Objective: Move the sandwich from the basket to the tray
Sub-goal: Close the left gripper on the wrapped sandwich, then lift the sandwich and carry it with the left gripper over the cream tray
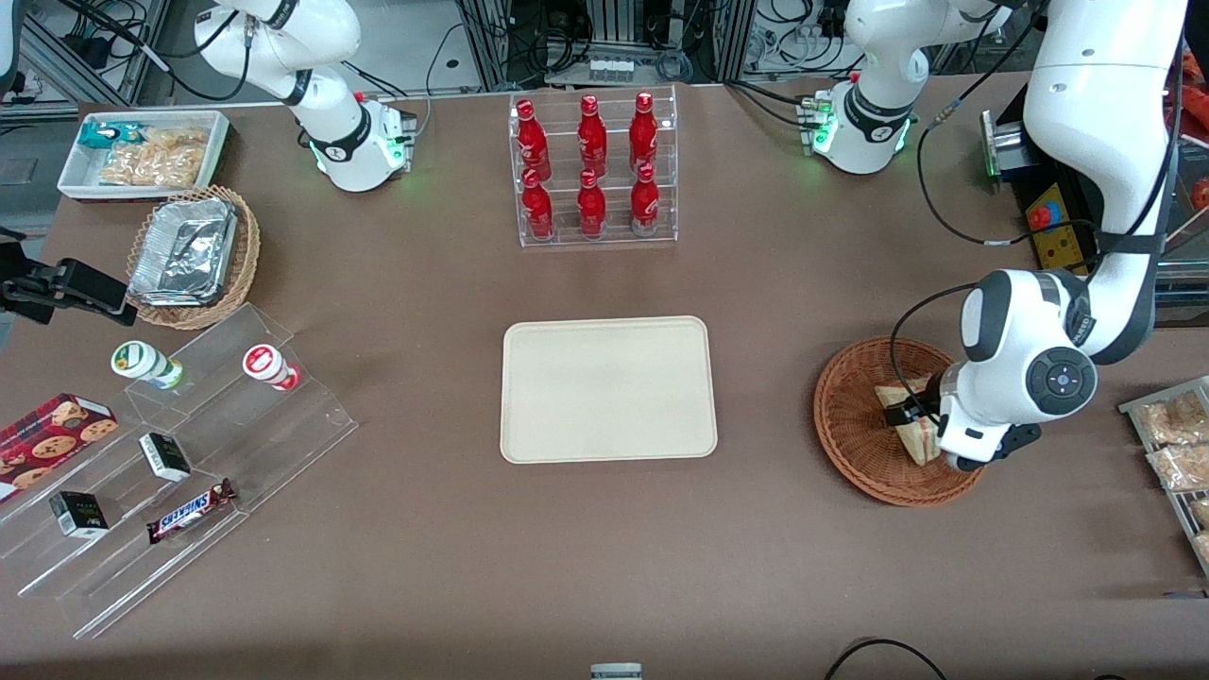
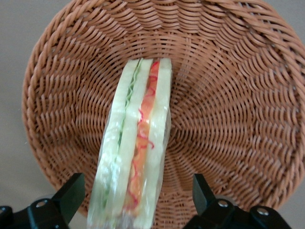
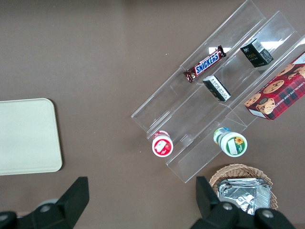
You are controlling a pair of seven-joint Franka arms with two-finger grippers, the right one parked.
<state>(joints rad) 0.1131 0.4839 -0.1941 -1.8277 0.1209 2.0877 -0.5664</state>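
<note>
My left gripper grabs the sandwich by its bread sides next, so the sandwich's red and green filling [image 2: 140, 143] stays free on the way to the tray.
The sandwich [image 1: 900, 393], a wrapped wedge of pale bread with red and green filling, lies in the reddish-brown wicker basket [image 1: 850, 416] toward the working arm's end of the table. My left gripper [image 1: 918, 416] is lowered into the basket and stands open astride the sandwich. In the left wrist view the sandwich [image 2: 138, 138] runs between the two fingers [image 2: 71, 193], with a gap on each side, over the basket's weave [image 2: 228, 95]. The cream-beige tray [image 1: 604, 389] lies bare at the table's middle, and its corner also shows in the right wrist view [image 3: 26, 136].
A clear rack of red bottles [image 1: 593, 170] stands farther from the camera than the tray. Clear acrylic steps [image 1: 179, 453] with snacks, a tan basket of foil containers [image 1: 189, 255] and a white snack bin [image 1: 142, 156] lie toward the parked arm's end. Bagged snacks [image 1: 1171, 444] lie beside the basket.
</note>
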